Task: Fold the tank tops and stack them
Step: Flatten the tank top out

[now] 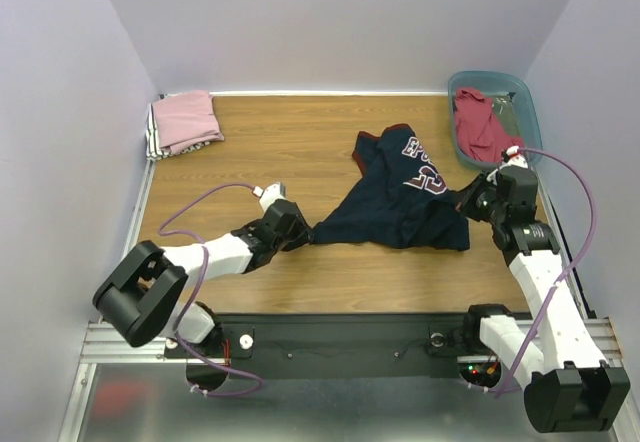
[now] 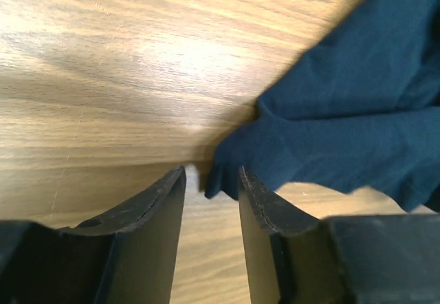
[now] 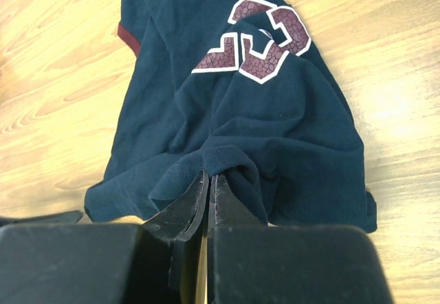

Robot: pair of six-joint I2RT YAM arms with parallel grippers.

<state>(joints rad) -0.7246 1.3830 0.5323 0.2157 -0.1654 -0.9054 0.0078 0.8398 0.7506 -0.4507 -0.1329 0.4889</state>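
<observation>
The navy jersey's free hem corner is across from where my right gripper holds the jersey. My left gripper should pick that corner up to spread the jersey flat for folding.
The navy jersey with maroon trim and a white-edged "23" lies crumpled on the wooden table, spread from centre to right. My left gripper is open at the jersey's left corner. In the left wrist view that corner lies between the fingertips, not pinched. My right gripper is shut on a fold of the jersey's right hem. A folded pink top lies at the back left. A red top lies in the bin.
The teal plastic bin stands at the back right corner, close to the right arm. The pink top lies on a striped cloth. White walls close in the table on three sides. Bare wood shows between the pink top and the jersey.
</observation>
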